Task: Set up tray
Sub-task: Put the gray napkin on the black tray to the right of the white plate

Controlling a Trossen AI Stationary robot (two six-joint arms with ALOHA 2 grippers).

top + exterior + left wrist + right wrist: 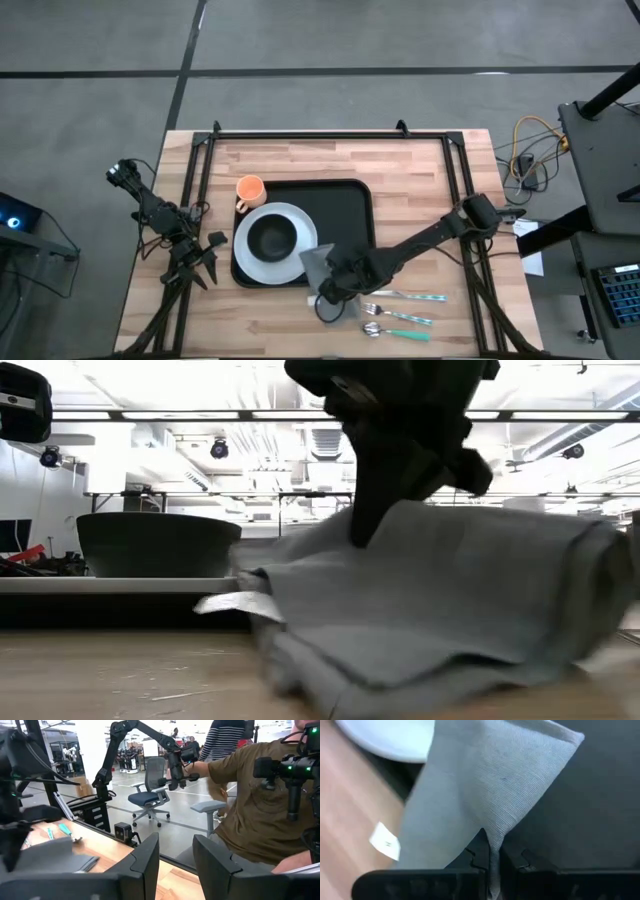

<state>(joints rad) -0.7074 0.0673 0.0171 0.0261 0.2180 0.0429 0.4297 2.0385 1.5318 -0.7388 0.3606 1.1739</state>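
Observation:
The napkin hangs across the tray's near rim (280, 286) (395, 777) over wood and would fall short if the right gripper opened now, so that gripper needs to move it farther onto the tray.
The black tray (345, 205) lies in the middle of the table and carries a white plate (290, 222) with a small black bowl (272, 238) on its left part. A grey cloth napkin (316, 264) lies over the tray's near rim beside the plate. It fills the low view (440, 600) and the right wrist view (485, 785). My right gripper (333, 283) is at the napkin, shut on it. My left gripper (200, 262) waits open near the table's left edge, left of the tray, its fingers apart in its wrist view (175, 862). My right gripper pinches a raised fold of the napkin (492, 837) between its two fingers, the cloth narrowing to a peak where the fingers (512, 862) close. It comes from above, slanting from the table's right. The pinched part (375, 520) is drawn up while the napkin's lower folds (400, 670) lie on the table.
An orange cup (250, 189) stands at the tray's far left corner. A fork and a teal-handled knife and spoon lie on the wood right of the napkin, near the near edge. A black frame (330, 134) runs along the table's far and side edges. One person sits at the table's near side, and another stands behind.

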